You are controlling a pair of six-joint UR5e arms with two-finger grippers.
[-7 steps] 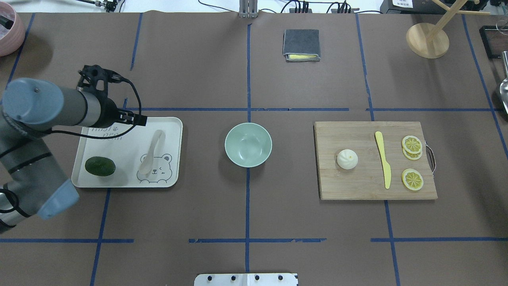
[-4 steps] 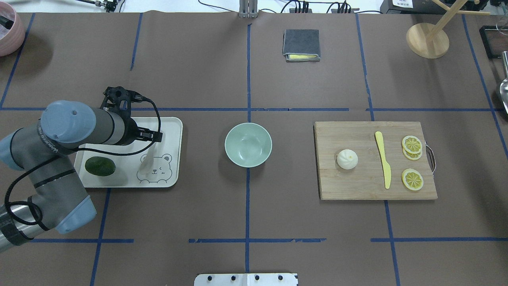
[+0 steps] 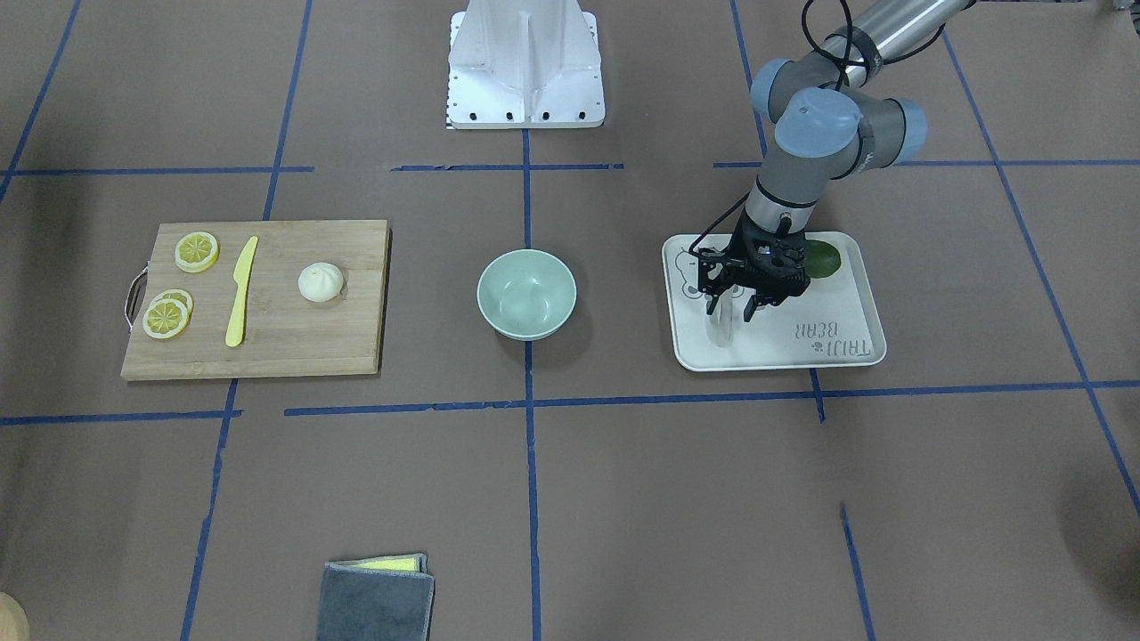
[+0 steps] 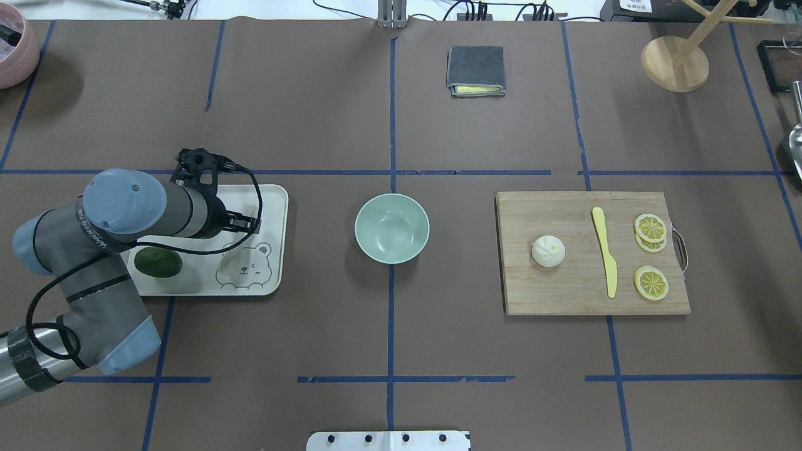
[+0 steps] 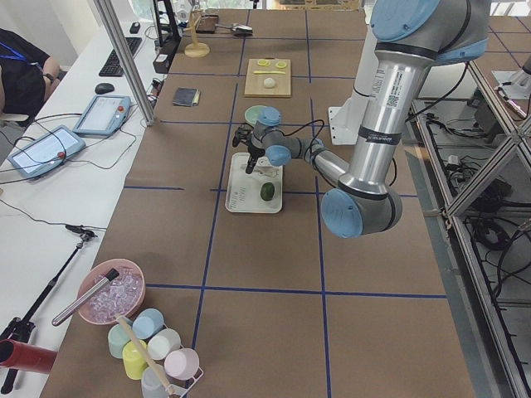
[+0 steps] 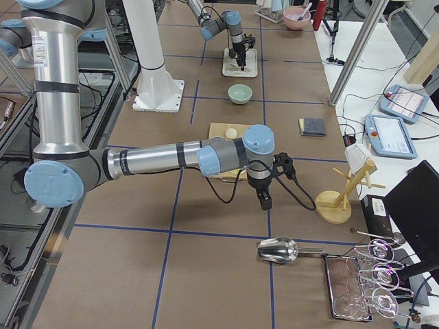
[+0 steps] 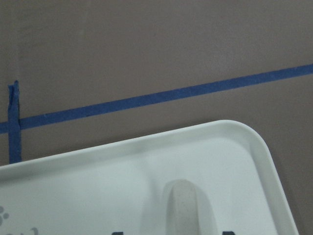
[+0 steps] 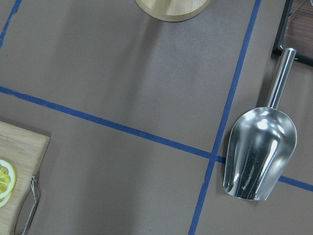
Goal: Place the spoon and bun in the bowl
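Observation:
My left gripper should take hold of the pale spoon by its handle (image 3: 724, 325) next, and then the spoon can go into the mint-green bowl (image 3: 526, 294).
The pale spoon (image 4: 233, 258) lies on a white tray (image 4: 276, 199) at the table's left, handle pointing away from me. My left gripper (image 3: 731, 313) is open and low over the tray, one finger on each side of the spoon's handle (image 7: 188, 205). The mint-green bowl (image 4: 392, 228) stands empty at the table's middle. The white bun (image 4: 548, 251) sits on a wooden cutting board (image 4: 564, 294) at the right. My right gripper (image 6: 264, 201) shows only in the exterior right view, beyond the board's end; I cannot tell if it is open or shut.
A dark green fruit (image 4: 158, 262) lies on the tray beside the left arm. A yellow knife (image 4: 605, 250) and lemon slices (image 4: 650, 228) lie on the board. A grey cloth (image 4: 475, 70) and wooden stand (image 4: 675, 62) are at the back. A metal scoop (image 8: 259, 152) lies below the right wrist.
My left arm has swung in over the tray, and its gripper has come down around the spoon's handle. The spoon, bowl and bun have not moved.

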